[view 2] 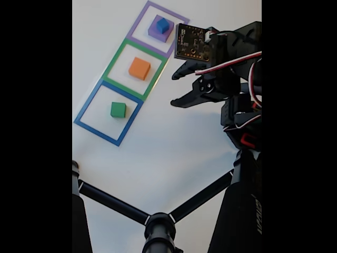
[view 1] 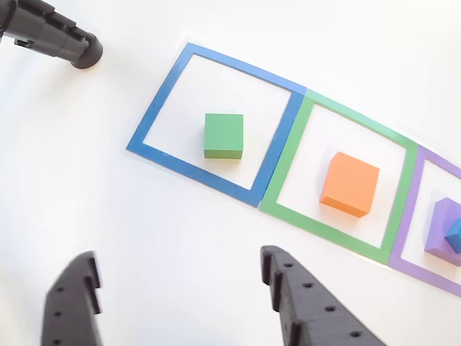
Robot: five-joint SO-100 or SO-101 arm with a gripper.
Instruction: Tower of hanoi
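Note:
My gripper grabs the green block [view 1: 223, 135] by its opposite sides next, to stack it onto the orange block [view 1: 350, 184] in the green outline.
The tower of hanoi lies in three parts on a white table. A green block [view 1: 223, 135] [view 2: 118, 109] sits inside the blue square outline [view 1: 155, 119]. Inside the green outline [view 1: 288, 162] is an orange block [view 1: 350, 184] [view 2: 139, 68]. The purple block [view 1: 441, 229] [view 2: 154, 32] carries the blue cube [view 1: 454, 235] [view 2: 162, 25] and stands in the purple outline [view 1: 407, 209]. My gripper [view 1: 178, 256] [view 2: 174, 89] is open and holds nothing. It hovers over bare table, apart from all the blocks, to the right of the outlines in the fixed view.
A black stand with spreading legs [view 2: 158, 224] crosses the near part of the table in the fixed view. One black tube end [view 1: 72, 43] shows at the top left of the other view. White table surrounds the row of outlines.

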